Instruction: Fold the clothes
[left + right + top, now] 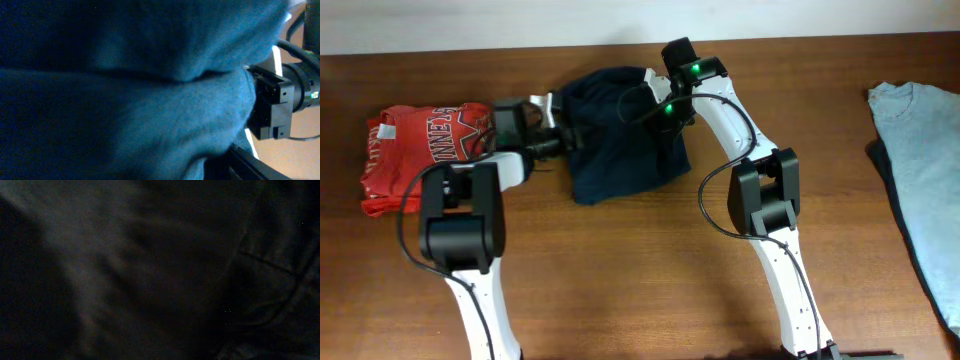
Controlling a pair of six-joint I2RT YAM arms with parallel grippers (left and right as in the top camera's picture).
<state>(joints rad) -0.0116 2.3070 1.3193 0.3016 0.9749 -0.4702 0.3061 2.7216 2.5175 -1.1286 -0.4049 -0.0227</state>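
My left gripper grabs the navy garment by its bunched edge facing the red shirt [574,137] [212,148] next, to lay it on that folded shirt.
The clothes [620,140] are a dark navy garment lying in a bunched, roughly square heap at the back middle of the table. My left gripper [567,135] is at its left edge. Navy fabric [130,110] fills the left wrist view and bunches over the jaws, with only one dark finger tip [240,159] showing. My right gripper [665,108] is down on the garment's upper right part. The right wrist view shows only dark fabric [160,270] pressed close, and its fingers are hidden.
A red shirt with white lettering [420,150] lies folded at the left, just beside the left arm. A pale grey-blue T-shirt [925,170] lies at the right edge. The right arm's body [280,100] shows past the fabric in the left wrist view.
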